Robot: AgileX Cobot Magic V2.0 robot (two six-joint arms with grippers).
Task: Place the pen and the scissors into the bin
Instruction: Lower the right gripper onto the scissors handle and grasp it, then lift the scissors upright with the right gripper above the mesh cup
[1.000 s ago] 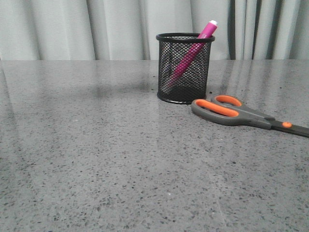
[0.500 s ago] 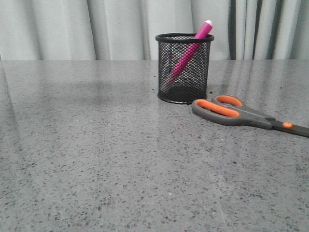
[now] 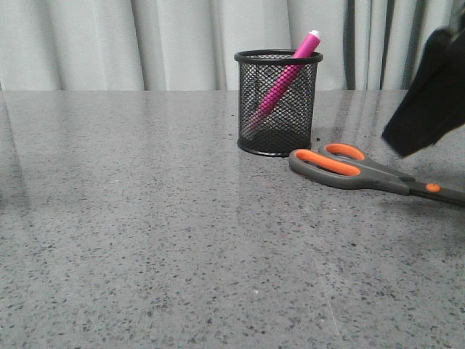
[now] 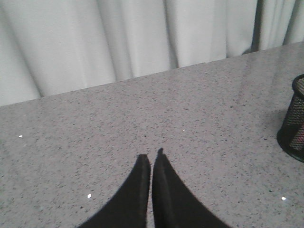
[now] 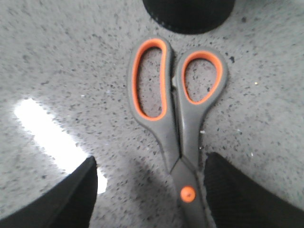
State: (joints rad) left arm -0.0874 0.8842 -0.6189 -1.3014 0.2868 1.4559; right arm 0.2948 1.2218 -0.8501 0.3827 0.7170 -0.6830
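My right gripper's fingers are still above the scissors' grey handles, so it is too early to close. My right gripper first lowers to the handles, then closes on them.
The black mesh bin (image 3: 277, 102) stands on the grey table, and the pink pen (image 3: 285, 76) leans inside it with its white tip over the rim. The scissors (image 3: 363, 171) lie flat just right of the bin, handles toward it. In the right wrist view the scissors (image 5: 175, 123) lie between the fingers of my right gripper (image 5: 151, 164), which is open above them, with the pivot dot close to one finger. The right gripper shows as a dark shape at the front view's right edge (image 3: 432, 94). My left gripper (image 4: 151, 156) is shut and empty over bare table; the bin (image 4: 293, 118) shows at that view's edge.
Pale curtains (image 3: 145, 43) hang behind the table's far edge. The table (image 3: 145, 240) is speckled grey stone. A bright light reflection (image 5: 47, 133) lies on the table beside the scissors in the right wrist view.
My right gripper has come into the front view from the right, above the scissors. The pen has settled a little more upright in the bin.
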